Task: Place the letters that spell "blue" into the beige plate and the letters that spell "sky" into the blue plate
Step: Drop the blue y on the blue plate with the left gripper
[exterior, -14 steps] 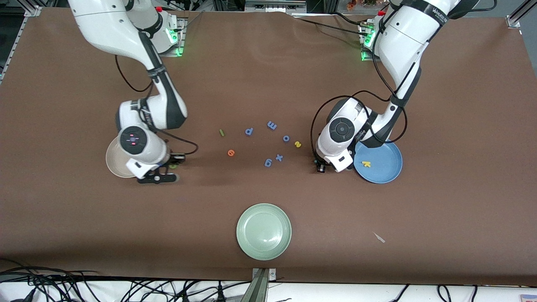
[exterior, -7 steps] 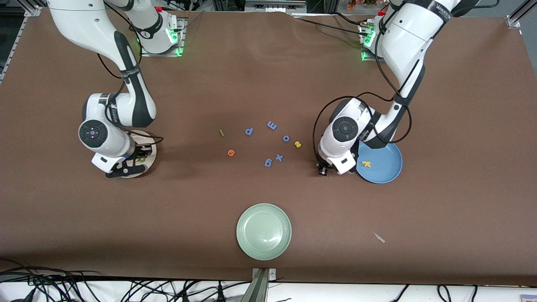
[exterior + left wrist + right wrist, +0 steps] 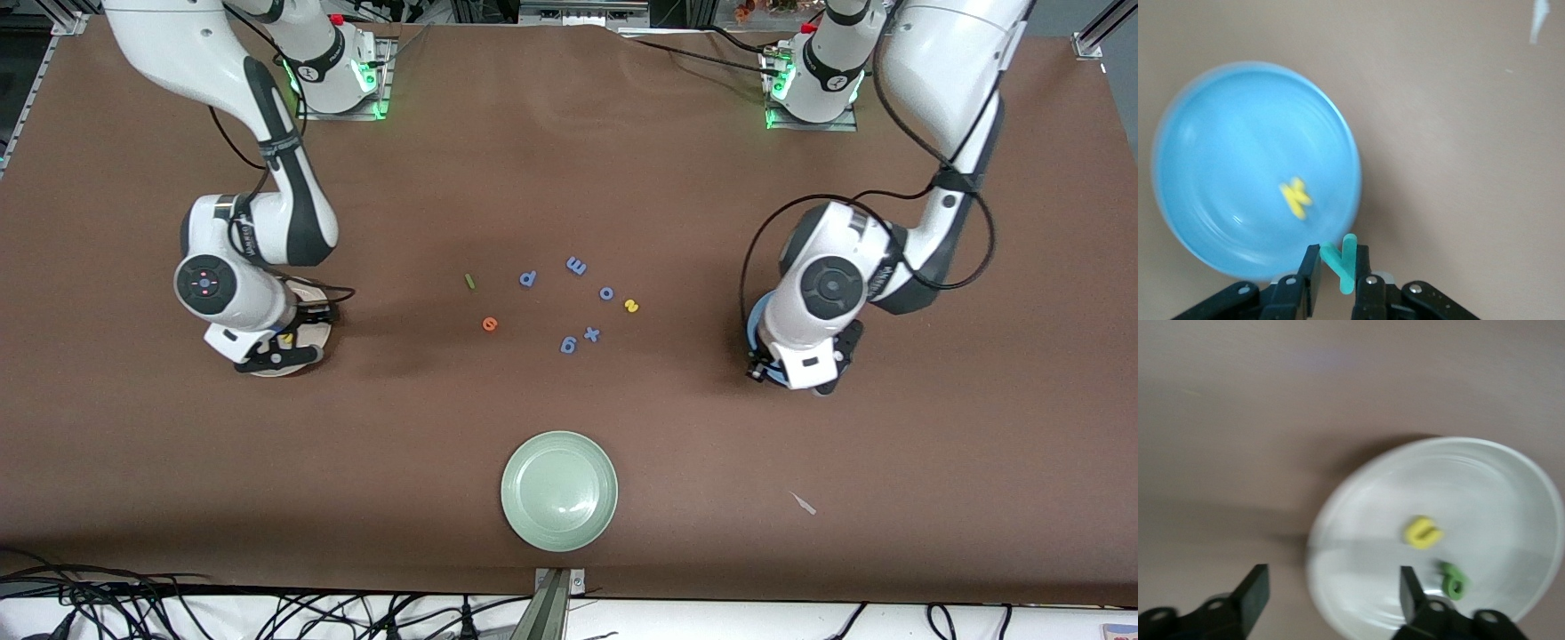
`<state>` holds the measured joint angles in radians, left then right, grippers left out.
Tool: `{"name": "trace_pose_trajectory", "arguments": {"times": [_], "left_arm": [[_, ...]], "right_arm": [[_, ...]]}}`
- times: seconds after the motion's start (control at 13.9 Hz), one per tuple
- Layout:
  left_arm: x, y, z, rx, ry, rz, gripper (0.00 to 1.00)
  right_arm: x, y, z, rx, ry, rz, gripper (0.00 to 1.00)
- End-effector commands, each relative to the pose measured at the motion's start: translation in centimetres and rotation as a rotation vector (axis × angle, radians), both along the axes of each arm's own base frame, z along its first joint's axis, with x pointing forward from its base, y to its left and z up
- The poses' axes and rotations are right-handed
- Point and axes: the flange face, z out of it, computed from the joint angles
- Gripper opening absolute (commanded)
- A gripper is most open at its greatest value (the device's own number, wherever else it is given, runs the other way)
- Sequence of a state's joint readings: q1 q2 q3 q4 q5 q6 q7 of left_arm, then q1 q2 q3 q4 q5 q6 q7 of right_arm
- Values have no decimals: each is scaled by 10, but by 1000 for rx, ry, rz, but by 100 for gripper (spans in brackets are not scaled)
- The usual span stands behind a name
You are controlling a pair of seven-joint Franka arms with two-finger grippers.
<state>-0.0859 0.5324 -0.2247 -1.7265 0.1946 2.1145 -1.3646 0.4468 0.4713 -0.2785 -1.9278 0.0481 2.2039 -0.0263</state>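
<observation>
I need to move the teal y [image 3: 1347, 264] into the blue plate before my left gripper lets go of it, because it hangs across the blue plate's rim.
My left gripper [image 3: 1337, 257] is shut on the teal y [image 3: 1345, 263] and hangs over the rim of the blue plate [image 3: 1218, 153], where the yellow k [image 3: 1295, 198] lies. My right gripper [image 3: 1335, 590] stands open over the edge of the beige plate [image 3: 1485, 493], which holds the yellow u [image 3: 1423, 533] and the dark green b [image 3: 1453, 580]. On the table between the arms lie the thin green l [image 3: 469, 282], the orange e [image 3: 489, 324] and the yellow s [image 3: 631, 306]. In the front view both hands cover most of their plates.
Several blue-purple letters [image 3: 576, 265] lie scattered among the task letters mid-table. A pale green plate [image 3: 559, 491] sits nearer the front camera. A small white scrap [image 3: 805, 504] lies toward the left arm's end, near the front edge.
My right gripper carried the green b over the beige plate, opened and let it drop in. My left arm swung from beside the blue plate to over it, with the teal y.
</observation>
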Motion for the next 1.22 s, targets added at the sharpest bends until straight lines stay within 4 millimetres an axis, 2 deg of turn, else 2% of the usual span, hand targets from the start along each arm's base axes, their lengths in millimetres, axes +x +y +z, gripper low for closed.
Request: {"name": "trace_pose_trajectory", "arguments": {"times": [0.0,0.14,0.22,0.29,0.36,0.43,0.5,0.65,0.79,0.93,1.0,1.15], "left_arm": [[-11,33,-11,-16,92,-125,5],[-13,43,-21,-26,116,-143,8],[-16,44,-25,-29,127,-161,18],[-16,45,-27,-31,132,-167,46],[-15,46,-27,-32,131,-166,78],[-12,45,-23,-36,122,-152,95],[-10,40,-18,-36,111,-151,100],[-8,22,-6,-80,99,-125,100],[-8,-10,9,-144,82,-141,100],[-17,-57,21,-179,69,-177,100],[-22,-71,19,-172,74,-170,100],[-48,-128,13,-173,88,-247,100]], "right_arm": [[-6,48,11,32,-3,-45,100],[-15,83,9,53,-11,-37,100],[-19,100,9,64,-18,-36,100],[-24,113,9,70,-18,-46,100],[-29,124,8,73,-13,-57,100],[-35,134,7,75,-8,-62,100],[-40,140,6,79,-2,-54,100],[-50,153,6,92,-3,-29,100],[-67,163,3,108,-22,-22,100],[-84,169,-2,119,-46,-27,100],[-91,171,-5,126,-58,-18,100],[-97,175,-11,134,-65,-9,100]]}}
